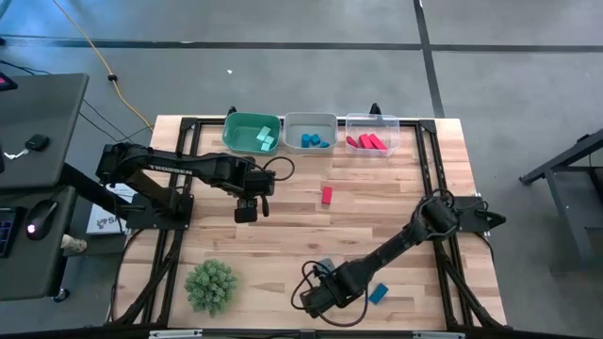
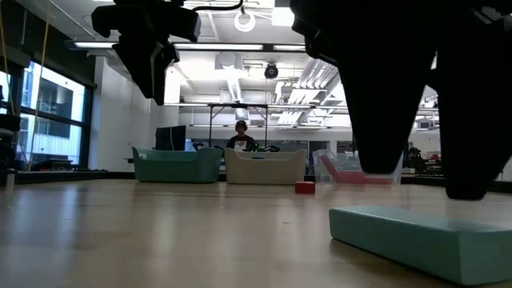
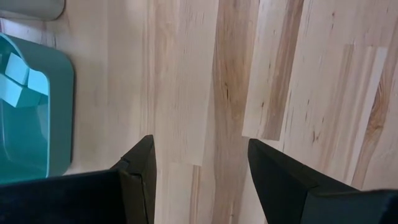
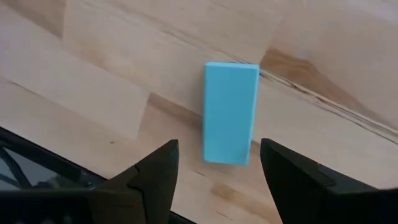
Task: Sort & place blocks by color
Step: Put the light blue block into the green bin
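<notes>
My right gripper's fingers are above the light blue bar (image 4: 229, 115) and would miss it if they closed now. They need to go lower first, then close on it.
A light blue bar block (image 4: 230, 113) lies flat on the wooden table near its front edge, also in the high view (image 1: 378, 293) and the low view (image 2: 424, 234). My right gripper (image 4: 217, 165) hangs open just above the bar's near end, one finger to either side, without touching it; the low view shows a gap under the fingers (image 2: 384, 120). A small red block (image 1: 327, 195) lies at mid-table. My left gripper (image 3: 199, 180) is open over bare wood, left of the red block (image 1: 247, 209). At the far edge, light teal blocks lie in a green bin (image 1: 252, 133), blue ones in a grey bin (image 1: 311, 132), red ones in a clear bin (image 1: 370, 135).
A green spiky plant-like ball (image 1: 210, 285) sits at the front left. The corner of the green bin (image 3: 59, 112) is close to my left gripper. A person (image 2: 240, 134) sits in the room beyond the far edge. Bare wood lies between the red block and the bar.
</notes>
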`<act>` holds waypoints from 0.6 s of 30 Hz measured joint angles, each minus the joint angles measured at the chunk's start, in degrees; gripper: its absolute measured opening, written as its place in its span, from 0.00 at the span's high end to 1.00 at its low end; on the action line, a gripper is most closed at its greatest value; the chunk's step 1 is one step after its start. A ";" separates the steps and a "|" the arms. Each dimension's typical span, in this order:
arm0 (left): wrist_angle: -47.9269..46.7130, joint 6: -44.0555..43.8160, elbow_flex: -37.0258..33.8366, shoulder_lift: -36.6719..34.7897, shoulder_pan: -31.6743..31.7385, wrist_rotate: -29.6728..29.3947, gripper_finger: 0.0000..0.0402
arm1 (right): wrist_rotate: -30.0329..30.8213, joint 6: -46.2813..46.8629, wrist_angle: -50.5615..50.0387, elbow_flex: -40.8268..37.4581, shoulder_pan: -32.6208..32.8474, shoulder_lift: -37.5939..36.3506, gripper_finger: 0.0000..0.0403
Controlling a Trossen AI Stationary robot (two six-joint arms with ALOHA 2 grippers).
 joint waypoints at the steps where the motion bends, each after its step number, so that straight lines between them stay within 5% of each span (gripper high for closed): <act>1: 0.00 0.00 0.00 0.01 0.00 0.00 0.57 | 0.12 -0.02 0.18 0.00 0.00 0.20 0.46; 18: 0.09 0.46 0.00 0.02 0.00 0.00 0.57 | -0.83 0.01 0.68 -0.95 0.35 2.24 0.46</act>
